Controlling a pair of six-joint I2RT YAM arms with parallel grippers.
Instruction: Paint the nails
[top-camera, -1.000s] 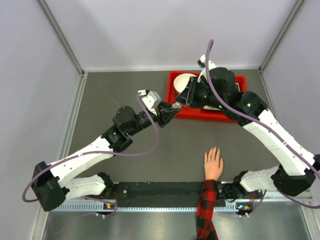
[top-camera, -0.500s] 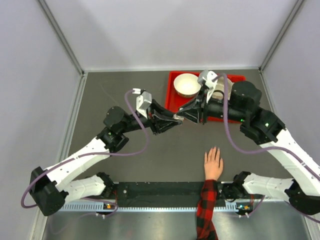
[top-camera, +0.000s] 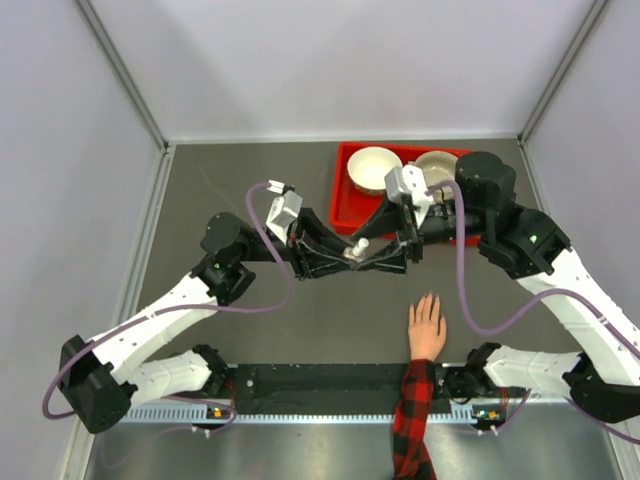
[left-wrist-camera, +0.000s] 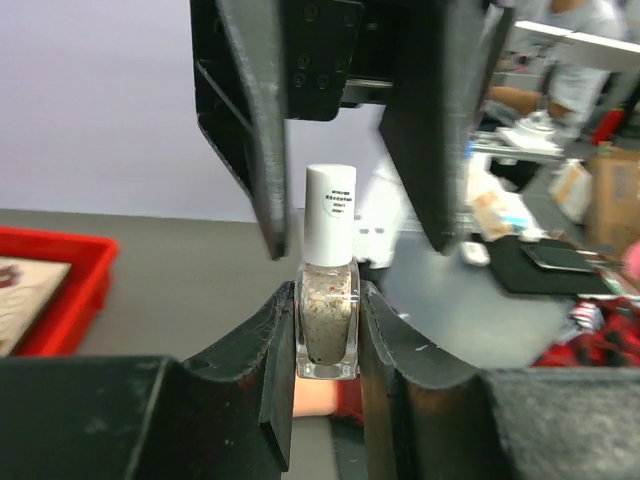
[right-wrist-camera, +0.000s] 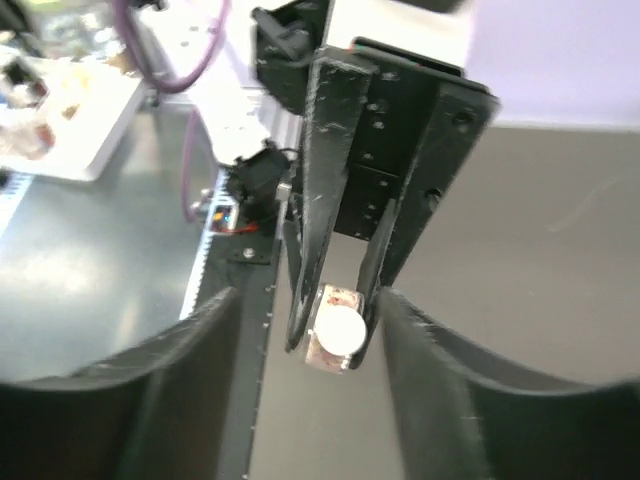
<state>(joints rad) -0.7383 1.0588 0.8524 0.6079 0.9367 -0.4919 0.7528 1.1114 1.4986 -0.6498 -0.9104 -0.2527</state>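
Observation:
The nails are to be painted, so my right gripper needs to grab the white cap (left-wrist-camera: 329, 215) by its opposite sides next, while my left gripper holds the bottle (left-wrist-camera: 328, 322).
My left gripper (top-camera: 350, 254) is shut on a small glass nail-polish bottle (left-wrist-camera: 328, 322) with a white cap (left-wrist-camera: 330, 214), held upright above the table. My right gripper (top-camera: 376, 250) faces it, open, with a finger (left-wrist-camera: 262, 130) on either side of the cap and a gap on both sides. In the right wrist view the cap (right-wrist-camera: 338, 329) sits between the left gripper's fingers (right-wrist-camera: 322, 200). A light-skinned hand (top-camera: 427, 327) in a red-and-black plaid sleeve (top-camera: 412, 420) lies flat near the front edge. Its nails (top-camera: 432, 298) are pale.
A red tray (top-camera: 343, 198) stands at the back right of the grey table, holding a white bowl (top-camera: 372, 168) and a second bowl (top-camera: 436, 165). A black rail (top-camera: 310, 385) runs along the front edge. Grey walls close in both sides.
My right gripper has moved forward and opened around the cap of the bottle in the left gripper. My left gripper has moved forward with the bottle. The hand has not moved.

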